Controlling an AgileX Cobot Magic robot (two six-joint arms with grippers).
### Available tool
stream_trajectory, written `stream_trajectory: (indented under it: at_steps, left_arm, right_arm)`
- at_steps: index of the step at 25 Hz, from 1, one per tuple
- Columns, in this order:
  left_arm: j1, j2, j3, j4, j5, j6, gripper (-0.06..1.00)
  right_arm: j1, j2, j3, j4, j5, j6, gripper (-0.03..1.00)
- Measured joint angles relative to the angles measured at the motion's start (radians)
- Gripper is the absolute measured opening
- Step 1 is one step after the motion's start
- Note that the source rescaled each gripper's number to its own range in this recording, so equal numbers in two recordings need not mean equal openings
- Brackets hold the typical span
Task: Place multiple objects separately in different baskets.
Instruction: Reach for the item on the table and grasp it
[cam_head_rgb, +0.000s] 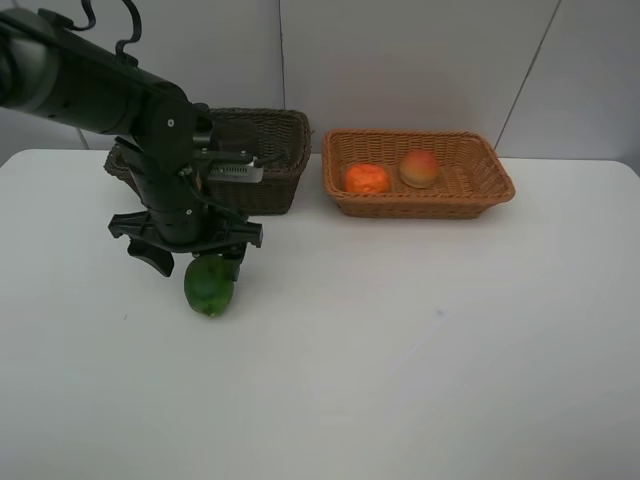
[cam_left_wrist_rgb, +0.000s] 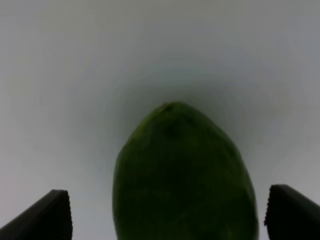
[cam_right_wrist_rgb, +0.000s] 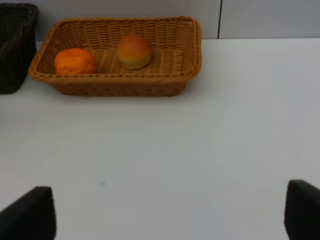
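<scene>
The left gripper grabs the green fruit by its rounded body next, to put it in a basket with the other fruit.
A green round fruit lies on the white table at the left. My left gripper hangs right over it, open, one finger on each side. In the left wrist view the fruit fills the space between the fingertips with a gap at each side. The light tan basket at the back holds an orange tangerine and a red-yellow peach. A dark brown basket stands behind the left arm, its inside partly hidden. My right gripper is open over bare table, facing the tan basket.
The two baskets stand side by side along the back wall. The right wrist view shows the tangerine, the peach and a corner of the dark basket. The left arm covers part of the dark basket.
</scene>
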Motion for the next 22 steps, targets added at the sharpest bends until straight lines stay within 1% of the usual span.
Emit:
stream_trajectory:
  at_steps: [9,16,22]
  left_arm:
    - [0.000,0.003,0.000,-0.070,-0.065,-0.013,1.00]
    - [0.000,0.003,0.001,-0.079,-0.065,-0.013,1.00]
    - [0.000,0.022,0.028,-0.083,-0.074,-0.013,1.00]
  right_arm:
    - [0.000,0.000,0.000,0.000,0.000,0.000,0.97]
    - [0.000,0.000,0.000,0.000,0.000,0.000,0.97]
    - [0.000,0.000,0.000,0.000,0.000,0.000,0.97]
